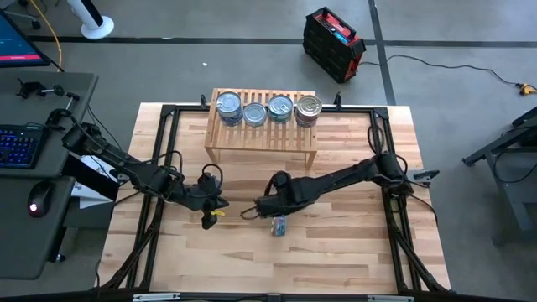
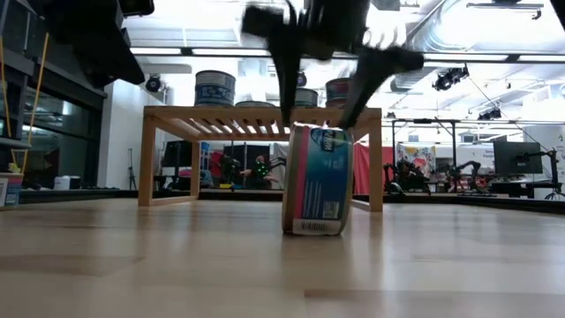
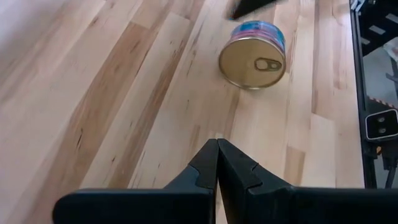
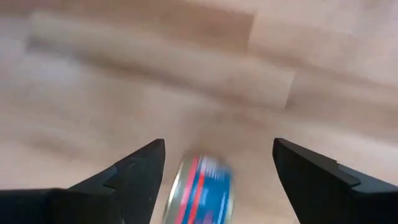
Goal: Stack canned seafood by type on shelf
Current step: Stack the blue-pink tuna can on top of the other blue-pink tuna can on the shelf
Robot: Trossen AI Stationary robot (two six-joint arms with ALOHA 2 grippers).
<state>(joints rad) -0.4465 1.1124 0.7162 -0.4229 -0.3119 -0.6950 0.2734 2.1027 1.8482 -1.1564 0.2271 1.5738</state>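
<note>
I will pick up the tin by its flat lid ends with my right gripper next, so that I can stack it on the shelf with its label free.
One tin of canned seafood stands on its rim on the plank table, near the middle. Its wall is blue and red, and its gold lid faces my left gripper. My right gripper hangs open just above the tin, pointing down, one finger to either side of its top; no touch shows. My left gripper is shut and holds nothing, a little way toward the table's left edge. Several more tins stand in a row on the shelf at the table's far side.
A black tube frame runs around the table's edges. The shelf's legs stand behind the tin. Bare planks lie toward the near edge. A desk with a keyboard stands beyond the table's left edge.
</note>
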